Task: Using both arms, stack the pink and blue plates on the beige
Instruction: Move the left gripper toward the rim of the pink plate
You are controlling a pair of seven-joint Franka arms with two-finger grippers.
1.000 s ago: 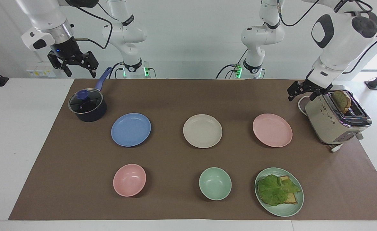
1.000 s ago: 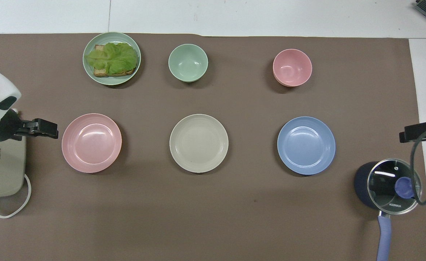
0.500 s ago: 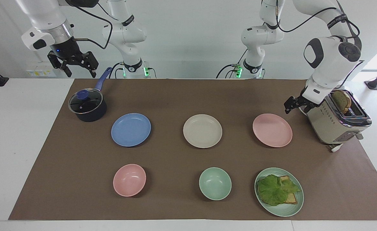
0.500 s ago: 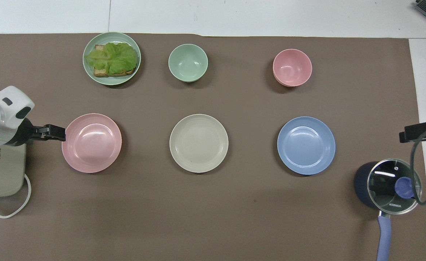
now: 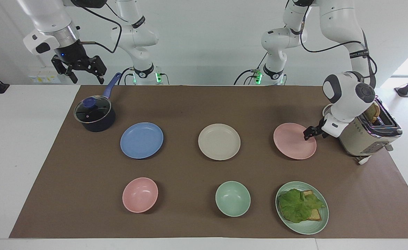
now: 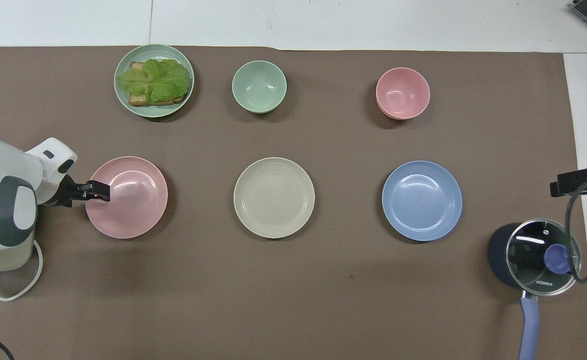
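My left gripper is to grab the pink plate by its rim [image 6: 88, 209] next, so it can stack the pink plate on the beige plate [image 6: 274, 197].
Three equal plates lie in a row across the brown mat: the blue plate [image 5: 141, 140] [image 6: 422, 200] toward the right arm's end, the beige plate [image 5: 219, 141] [image 6: 274, 197] in the middle, the pink plate [image 5: 292, 142] [image 6: 133, 200] toward the left arm's end. My left gripper [image 5: 310, 133] [image 6: 98, 190] is low and open at the pink plate's rim on the toaster's side; whether it touches the rim I cannot tell. High up near the pot my right gripper [image 5: 86, 74] [image 6: 581, 182] hangs open and holds nothing; that arm waits.
A cream toaster [image 5: 364, 135] with a slice of bread stands right beside the left arm. A dark lidded pot [image 5: 94, 114] sits near the blue plate. Farther from the robots lie a pink bowl [image 5: 140, 194], a green bowl [image 5: 233, 198] and a green plate [image 5: 304, 227] with lettuce and toast.
The left arm has come down from beside the toaster's top and swung its gripper in over the pink plate's rim. The right arm and all plates have stayed put.
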